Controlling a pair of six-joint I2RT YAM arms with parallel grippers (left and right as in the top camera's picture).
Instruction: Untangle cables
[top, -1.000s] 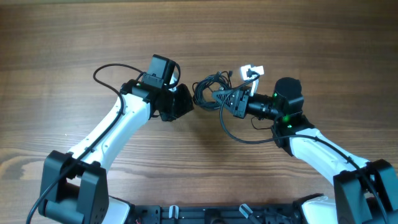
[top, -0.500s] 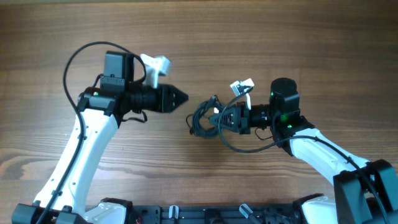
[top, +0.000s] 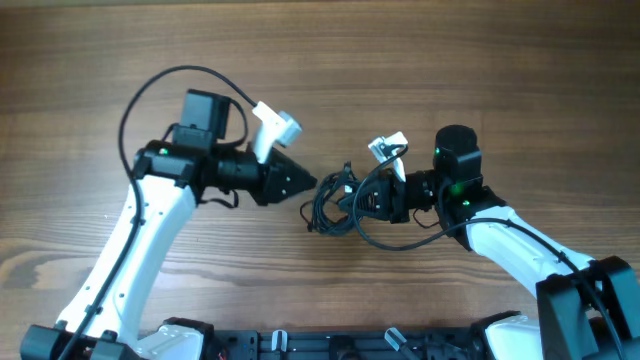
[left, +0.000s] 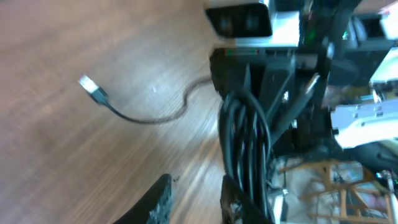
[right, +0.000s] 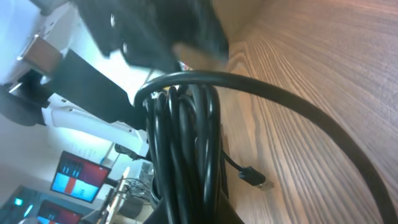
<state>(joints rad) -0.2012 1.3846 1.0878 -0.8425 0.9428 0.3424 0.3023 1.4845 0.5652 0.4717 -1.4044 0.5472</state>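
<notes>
I need to grab the coiled bundle (top: 322, 210) (left: 245, 157) with my left gripper next, on the side opposite my right gripper. That leaves pieces of cable free, so the cables can be untangled.
The cables (top: 328, 200) form a dark coiled bundle at mid-table. My right gripper (top: 352, 201) is shut on the bundle from the right. In the right wrist view the coil (right: 185, 134) runs between its fingers (right: 186, 202), and a small plug (right: 254, 178) lies on the wood beside it. One strand (top: 392, 240) loops out below the right gripper. My left gripper (top: 306, 183) points at the bundle from the left, just short of it. In the left wrist view it (left: 194, 182) is open over bare wood, the coil (left: 245, 140) against its right finger. A loose plug end (left: 91, 87) lies further out.
The wooden table (top: 480, 60) fills the view. A white tag (top: 275, 127) sticks up from the left wrist and another (top: 387, 147) from the right wrist. The arms' own thick black cable (top: 165, 85) arcs over the left arm. The arm bases stand along the front edge.
The left arm rose beside the bundle and opened its jaws partway. The right gripper drew the bundle toward the front.
</notes>
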